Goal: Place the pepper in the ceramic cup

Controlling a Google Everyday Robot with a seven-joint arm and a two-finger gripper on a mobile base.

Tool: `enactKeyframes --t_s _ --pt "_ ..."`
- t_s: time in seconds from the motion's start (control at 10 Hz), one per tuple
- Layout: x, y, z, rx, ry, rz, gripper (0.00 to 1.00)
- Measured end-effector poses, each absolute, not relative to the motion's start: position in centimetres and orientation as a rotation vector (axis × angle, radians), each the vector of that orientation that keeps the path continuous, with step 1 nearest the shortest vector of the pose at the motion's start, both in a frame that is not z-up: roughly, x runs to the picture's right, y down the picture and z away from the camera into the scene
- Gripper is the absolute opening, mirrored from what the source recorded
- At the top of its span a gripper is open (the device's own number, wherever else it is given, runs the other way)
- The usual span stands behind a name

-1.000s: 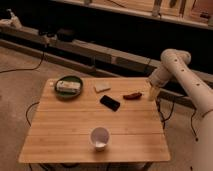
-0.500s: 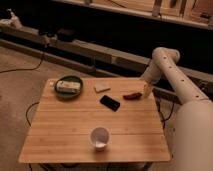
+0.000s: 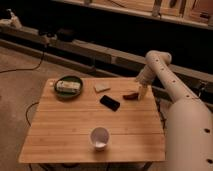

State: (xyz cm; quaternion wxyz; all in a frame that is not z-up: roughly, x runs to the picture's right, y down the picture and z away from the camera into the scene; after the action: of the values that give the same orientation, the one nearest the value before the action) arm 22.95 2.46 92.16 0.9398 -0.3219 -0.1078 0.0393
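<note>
The small red pepper needs its other end to go into the ceramic cup [image 3: 99,138], so my gripper should next grab the pepper by one end.
The small red pepper [image 3: 130,96] lies on the wooden table [image 3: 75,125] near its far right edge. My gripper [image 3: 142,93] hangs at the end of the white arm, pointing down just right of the pepper and close to it. It is open and I see nothing in it. The white ceramic cup [image 3: 99,138] stands upright near the table's front edge, well away from the gripper.
A black phone [image 3: 109,103] lies left of the pepper. A dark green dish [image 3: 68,86] with food sits at the far left, with a tan flat item [image 3: 102,88] beside it. My white arm and body [image 3: 187,130] fill the right side.
The arm has swung left and lowered, bringing the gripper from over the table's right edge to just beside the pepper. Nothing on the table moved.
</note>
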Motion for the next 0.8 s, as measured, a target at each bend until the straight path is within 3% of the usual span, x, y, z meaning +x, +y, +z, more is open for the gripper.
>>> enactKeyframes --t_s 0.6,0.8 --pt "22.5 5.5 94.9 -0.695 -0.165 0.094 0.8" --pt "22.2 6.1 95.3 -0.708 -0.165 0.108 0.66"
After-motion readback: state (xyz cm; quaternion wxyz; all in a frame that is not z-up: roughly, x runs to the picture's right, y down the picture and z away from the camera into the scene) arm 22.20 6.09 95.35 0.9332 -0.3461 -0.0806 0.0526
